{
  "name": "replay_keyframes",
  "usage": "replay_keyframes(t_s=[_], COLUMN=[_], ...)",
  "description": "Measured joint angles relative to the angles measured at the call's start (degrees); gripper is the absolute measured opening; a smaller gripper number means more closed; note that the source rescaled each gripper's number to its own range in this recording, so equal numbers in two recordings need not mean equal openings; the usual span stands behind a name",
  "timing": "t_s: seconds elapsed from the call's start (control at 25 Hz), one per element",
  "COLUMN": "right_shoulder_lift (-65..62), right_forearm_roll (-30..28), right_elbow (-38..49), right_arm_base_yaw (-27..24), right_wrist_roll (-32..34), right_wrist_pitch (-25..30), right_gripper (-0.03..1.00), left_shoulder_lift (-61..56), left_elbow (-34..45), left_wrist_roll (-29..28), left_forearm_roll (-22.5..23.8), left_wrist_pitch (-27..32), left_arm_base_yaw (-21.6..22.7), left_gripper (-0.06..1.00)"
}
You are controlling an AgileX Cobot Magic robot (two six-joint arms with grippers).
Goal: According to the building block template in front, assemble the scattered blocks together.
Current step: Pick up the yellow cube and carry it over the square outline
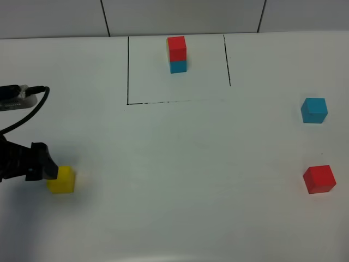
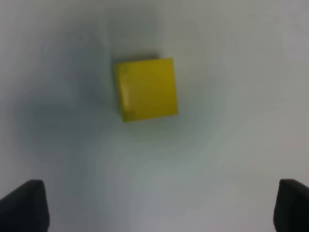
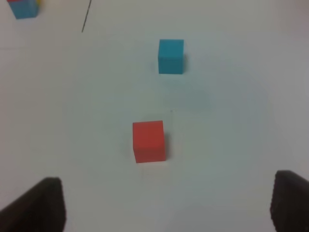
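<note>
The left gripper grabs the yellow block by its opposite sides next, to build the copy of the template.
A yellow block lies at the left front of the white table. My left gripper hovers just left of it and above it, open and empty. In the left wrist view the yellow block lies ahead of the wide-apart gripper. A loose blue block and a loose red block lie at the far right. The right wrist view shows the red block and blue block ahead of my open, empty right gripper. The template stands at the back: red on blue, with a yellow sliver behind.
A black outline marks a three-sided box around the template. A black cable loops at the left edge. The template's corner shows in the right wrist view. The right arm is outside the exterior view.
</note>
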Motion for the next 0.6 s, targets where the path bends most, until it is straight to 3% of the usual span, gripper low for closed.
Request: replay_keyframes(t_s=[0.4,0.6], right_shoulder_lift=[0.0,0.0], right_forearm_roll=[0.0,0.0], right_elbow=[0.0,0.0], right_arm_base_yaw=[0.0,0.0], right_wrist_roll=[0.0,0.0], right_wrist_pitch=[0.0,0.0], right_gripper=[0.73,0.73], left_shoulder_lift=[12.4,16.2], left_elbow=[-1.5,-4.0], left_wrist_roll=[0.0,-4.1], left_forearm_roll=[0.5,4.3], left_wrist_pitch=[-4.5,-5.1], left_arm_base_yaw=[-0.6,-3.6], left_gripper=[0.98,0.97])
